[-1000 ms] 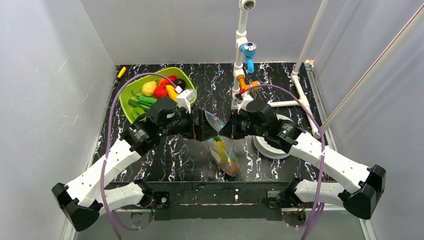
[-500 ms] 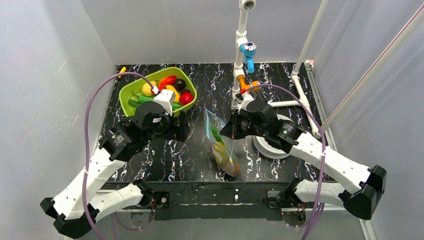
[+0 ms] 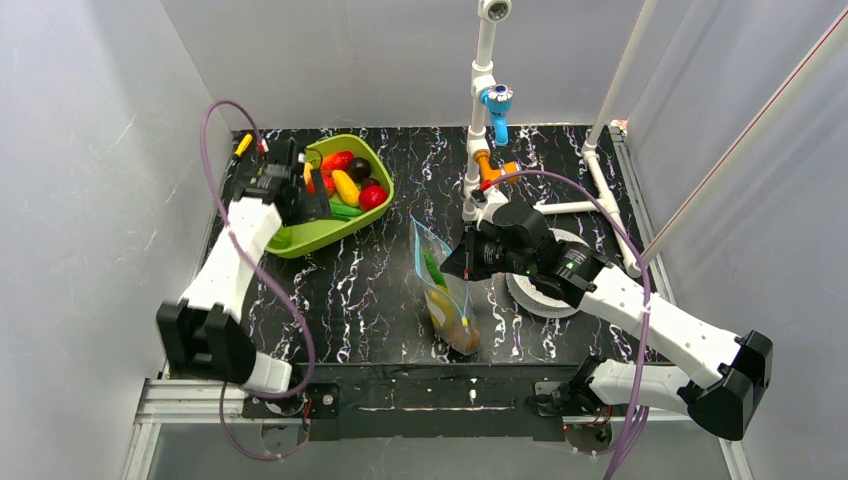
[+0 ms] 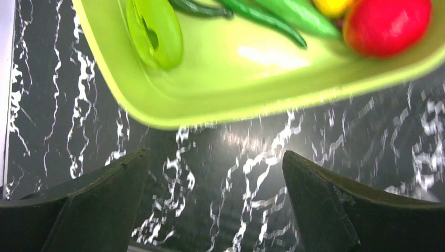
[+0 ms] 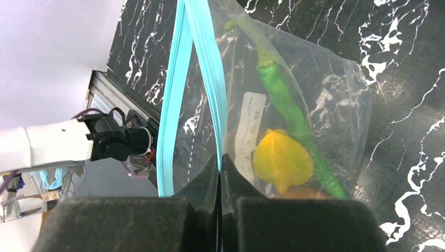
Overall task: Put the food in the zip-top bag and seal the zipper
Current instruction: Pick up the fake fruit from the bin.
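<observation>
The green piece in the tray (image 3: 300, 238) should go into the zip-top bag (image 3: 445, 300) with its far end free, so my left gripper will grab it near its hollowed end next.
The clear zip-top bag (image 3: 445, 300) hangs from my right gripper (image 3: 454, 267) at the table's middle. In the right wrist view my right gripper (image 5: 220, 156) is shut on one light blue zipper strip (image 5: 212, 79). The other strip (image 5: 170, 105) stands apart, so the mouth is open. A green chili (image 5: 286, 105), a yellow fruit (image 5: 281, 160) and something brown lie inside. More food, including a red fruit (image 3: 372, 197) and a yellow piece (image 3: 345, 187), fills the lime-green tray (image 3: 300, 238). My left gripper (image 3: 312, 200) is open and empty at the tray's near rim (image 4: 220, 105), over the table (image 4: 214, 157).
A white pipe stand (image 3: 481, 110) with a blue fitting rises behind the bag. A white round disc (image 3: 545, 292) lies under my right arm. A small yellow item (image 3: 243, 143) lies at the back left. In the left wrist view a plump green piece (image 4: 155, 31) with a hole near one end, green pods (image 4: 273, 18) and the red fruit (image 4: 385, 23) show in the tray.
My left gripper has let go of the bag's mouth and swung back and left to the green tray. My right gripper keeps holding the bag, which now hangs from it alone.
</observation>
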Motion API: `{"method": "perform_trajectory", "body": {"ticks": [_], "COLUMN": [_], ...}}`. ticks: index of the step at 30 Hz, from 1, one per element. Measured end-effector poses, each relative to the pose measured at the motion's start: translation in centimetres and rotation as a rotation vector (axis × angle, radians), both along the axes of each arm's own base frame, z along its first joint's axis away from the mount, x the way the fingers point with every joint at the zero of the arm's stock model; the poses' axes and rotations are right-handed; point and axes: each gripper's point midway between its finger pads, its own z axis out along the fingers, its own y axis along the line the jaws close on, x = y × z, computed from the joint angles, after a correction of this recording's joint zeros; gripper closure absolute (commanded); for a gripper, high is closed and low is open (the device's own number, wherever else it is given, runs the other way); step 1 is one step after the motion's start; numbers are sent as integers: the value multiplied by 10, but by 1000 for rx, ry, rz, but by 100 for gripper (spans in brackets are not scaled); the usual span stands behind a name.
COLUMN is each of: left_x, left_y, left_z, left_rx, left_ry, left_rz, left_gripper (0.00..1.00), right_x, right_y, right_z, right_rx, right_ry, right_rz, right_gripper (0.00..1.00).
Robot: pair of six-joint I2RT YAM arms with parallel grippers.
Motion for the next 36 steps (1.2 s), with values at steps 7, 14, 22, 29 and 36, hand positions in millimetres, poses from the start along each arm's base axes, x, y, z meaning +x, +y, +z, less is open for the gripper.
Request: {"method": "perform_trajectory", "body": {"ticks": [7, 14, 22, 29, 36], "left_x": [77, 88, 86, 81, 80], "left_y": [31, 61, 85, 93, 90], "left_z": [-47, -92, -105, -131, -134], "left_rx": [48, 92, 39, 3, -22], "left_ry": [130, 239, 251, 315, 321], "left_rz": [147, 229, 337, 399, 418], "left_gripper": [2, 2, 2, 4, 17], "right_x": [0, 3, 7, 6, 6], "right_y": [-1, 1, 9, 9, 10], "right_z": [-4, -12, -22, -22, -19], "right_rx": [-10, -31, -61, -57, -54], "right_ry": [3, 16, 44, 50, 54], "right_rz": [-1, -5, 5, 5, 8], "right_gripper": [99, 99, 99, 99, 99]}}
